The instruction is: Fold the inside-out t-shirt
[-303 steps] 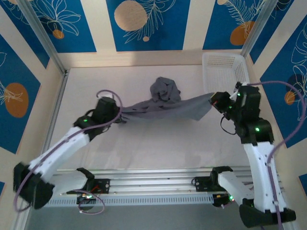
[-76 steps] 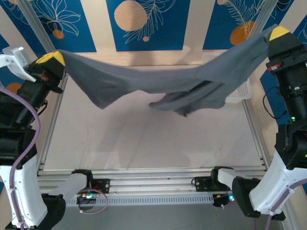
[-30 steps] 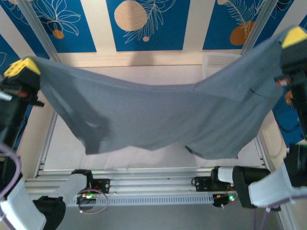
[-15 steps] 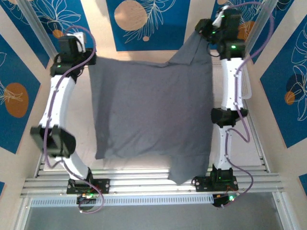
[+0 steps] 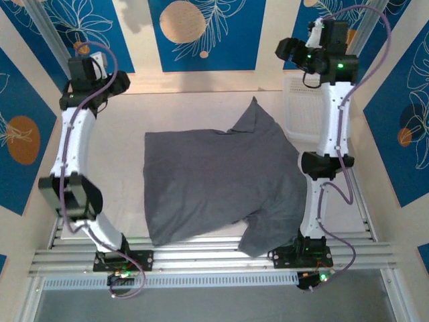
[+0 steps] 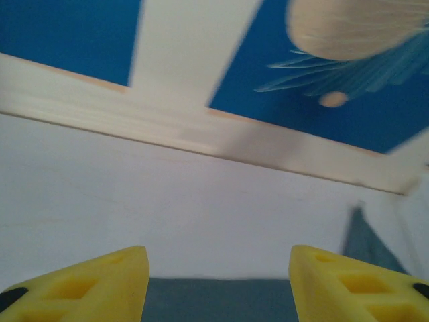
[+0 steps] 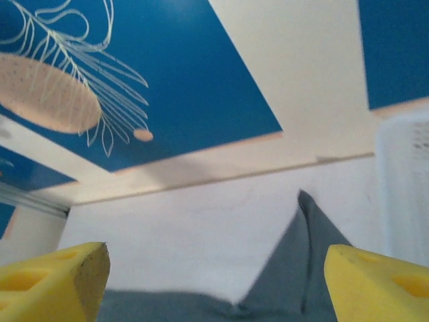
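My right gripper should next close and press on the t-shirt's body between pointed corner and flap (image 5: 266, 172), so it can slide the t-shirt for folding.
The slate-grey t-shirt (image 5: 214, 181) lies spread on the white table, one pointed corner (image 5: 253, 111) reaching toward the back and a flap hanging near the front edge (image 5: 268, 231). My left gripper (image 5: 114, 82) is held high at the back left, off the cloth. In the left wrist view it (image 6: 218, 288) is open, with only the shirt's far edge (image 6: 214, 300) below the gap. My right gripper (image 5: 288, 48) hovers at the back right. In the right wrist view it (image 7: 214, 285) is open and empty, above the shirt's corner (image 7: 305, 261).
A white mesh basket (image 5: 301, 100) stands at the back right, beside the right arm; its wall shows in the right wrist view (image 7: 402, 174). The blue patterned back wall (image 5: 201, 33) is close behind both grippers. Bare table (image 5: 114, 174) lies left of the shirt.
Both grippers have let go of the shirt's top corners. The cloth has dropped and settled flat on the table, slightly nearer the front. Both grippers are now high at the back.
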You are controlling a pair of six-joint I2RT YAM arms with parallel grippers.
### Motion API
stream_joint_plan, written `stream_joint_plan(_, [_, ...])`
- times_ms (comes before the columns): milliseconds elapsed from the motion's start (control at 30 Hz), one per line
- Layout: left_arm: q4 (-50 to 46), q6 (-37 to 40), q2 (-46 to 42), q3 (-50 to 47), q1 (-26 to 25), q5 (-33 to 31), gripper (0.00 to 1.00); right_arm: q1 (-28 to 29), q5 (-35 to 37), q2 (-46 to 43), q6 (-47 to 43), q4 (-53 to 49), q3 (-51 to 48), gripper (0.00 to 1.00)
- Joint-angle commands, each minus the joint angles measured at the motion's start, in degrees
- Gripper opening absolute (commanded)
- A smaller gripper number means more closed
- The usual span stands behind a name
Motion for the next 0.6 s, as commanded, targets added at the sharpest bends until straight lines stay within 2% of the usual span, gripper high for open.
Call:
stream_joint_plan(0, [-1.0, -4.0, -7.0, -8.5, -6.3, 2.9, 0.57, 0.7, 2.1, -8.0, -5.9, -11.2, -11.2, 0.84])
stream_joint_plan(100, [-1.9, -4.4, -13.1, -18.6, -13.8, -2.8, 0.48, 1.1, 5.0, -17.5, -9.2, -10.3, -29.5, 0.82])
stream_joint_plan(167, [-0.6, -6.2, -16.0, -26.3, -17.6, -5.1, 0.26, 2.0, 6.8, -24.1, -9.2, -7.1, -42.9, 0.76])
stream_joint_plan(200, [0.7, -7.2, -16.7, -29.9, -18.8, -5.5, 0.14, 2.4, 6.2, -27.1, -8.5, -4.4, -49.5, 0.7])
stream_joint_plan(233, [2.4, -8.7, -17.1, -33.6, -19.8, -6.0, 0.0, 2.9, 4.7, -30.9, -6.8, 0.0, -57.5, 0.58])
stream_joint_plan(333, [3.3, -10.3, -14.7, -38.9, -21.6, -8.7, 0.0, 4.7, -1.4, -41.4, 3.8, 19.5, -82.3, 0.05])
stream_joint_plan(367, [2.8, -10.5, -13.1, -39.2, -22.0, -10.1, 0.0, 6.0, -1.5, -44.1, 8.5, 26.6, -89.9, 0.0])
stream_joint_plan(433, [2.8, -10.9, -9.8, -38.8, -22.0, -10.9, 0.0, 8.4, 0.4, -45.8, 13.1, 35.9, -99.9, 0.0])
stream_joint_plan(567, [1.1, -11.8, -0.8, -34.8, -21.6, -14.8, 0.0, 9.8, 4.4, -41.7, 20.6, 43.4, -108.1, 0.0])
